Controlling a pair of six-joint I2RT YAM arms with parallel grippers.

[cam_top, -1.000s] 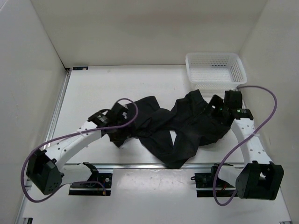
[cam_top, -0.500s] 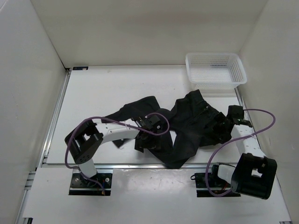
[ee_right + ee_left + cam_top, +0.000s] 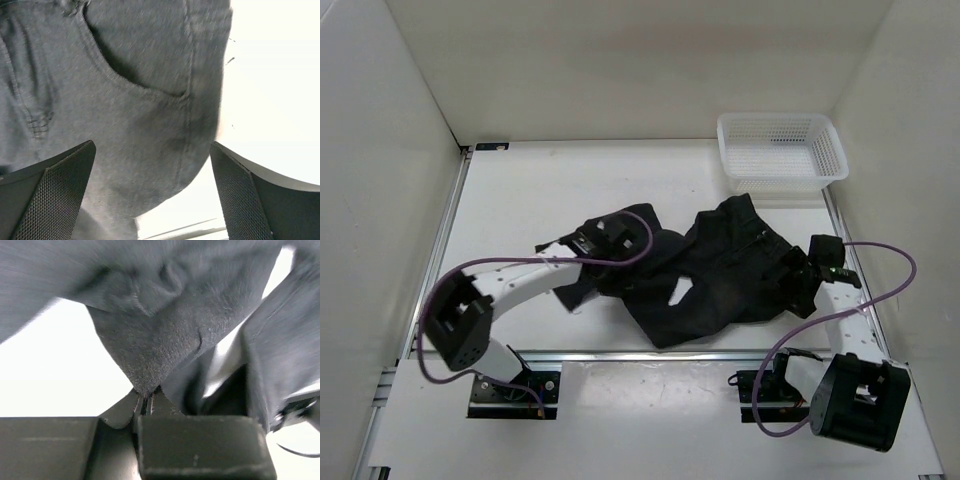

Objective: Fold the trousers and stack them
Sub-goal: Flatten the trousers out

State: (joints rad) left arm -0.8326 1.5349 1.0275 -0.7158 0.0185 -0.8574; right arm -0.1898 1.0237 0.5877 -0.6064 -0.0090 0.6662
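Observation:
My right gripper grabs the trousers' waist end at the trousers' pocket-side edge (image 3: pixel 800 296) (image 3: pixel 179 145) next, which leaves the legs free to straighten for folding.
The black trousers (image 3: pixel 725 275) lie crumpled across the middle of the table, their waist part towards the right. My left gripper (image 3: pixel 605 240) sits over their left end. In the left wrist view it (image 3: pixel 145 399) is shut on a pinched fold of the dark cloth (image 3: pixel 165 340), which hangs up from the fingertips. My right gripper (image 3: pixel 798 272) hovers at the right edge of the trousers. Seen from the right wrist, it (image 3: pixel 152 192) is open, its fingers (image 3: pixel 65 195) wide apart over a seamed pocket area (image 3: pixel 125 100), with nothing between them.
A white mesh basket (image 3: pixel 825 165) stands at the back right, just beyond the trousers. White walls close in the table on the left, back and right. A metal rail (image 3: pixel 620 355) runs along the near edge by the arm bases.
My left gripper has closed on the cloth and drawn back up and left, pulling the lower leg in from the near edge. The right gripper came down at the right edge, open.

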